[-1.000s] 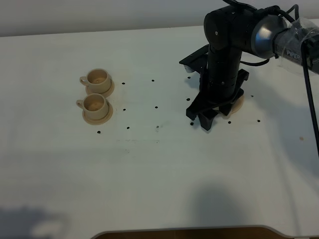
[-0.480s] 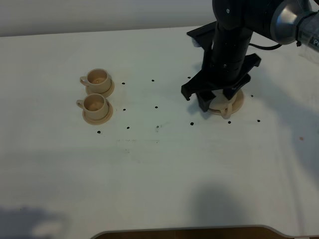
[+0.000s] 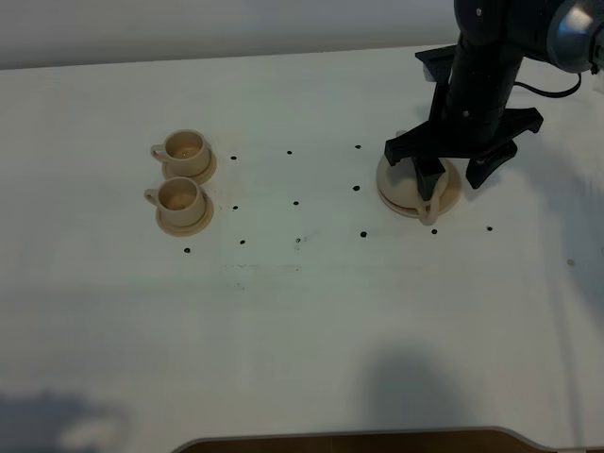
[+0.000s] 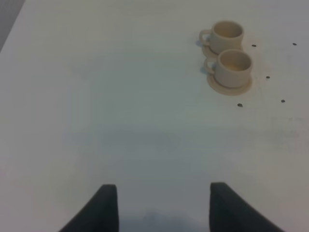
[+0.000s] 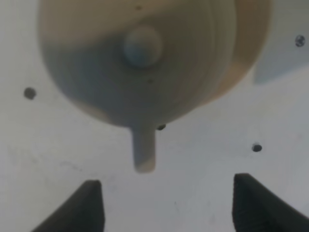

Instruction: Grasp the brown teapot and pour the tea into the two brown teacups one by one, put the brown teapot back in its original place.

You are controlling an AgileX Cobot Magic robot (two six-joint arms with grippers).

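I shouldn't close my right gripper yet. Its fingers are short of the teapot's handle and would miss it now, so the gripper should lower about 3 cm toward the handle first.
The brown teapot (image 3: 404, 182) stands upright on its round saucer (image 3: 454, 192) at the right of the table, handle (image 3: 427, 210) towards the front. My right gripper (image 3: 456, 170) hovers just above it, open and empty, with the fingers apart over the pot's right side. In the right wrist view the teapot (image 5: 140, 67) sits beyond the open right gripper (image 5: 171, 208). The two brown teacups (image 3: 184, 148) (image 3: 179, 195) stand on saucers at the left. They also show in the left wrist view (image 4: 227, 34) (image 4: 234, 65), far from my open left gripper (image 4: 164, 210).
Small black dots (image 3: 295, 203) mark the white table between the cups and the teapot. The table's front edge (image 3: 349, 436) runs along the bottom of the exterior view. The left arm is out of the exterior view.
The right arm has moved back and to the right, uncovering the teapot, which stays on its saucer. The cups have not moved.
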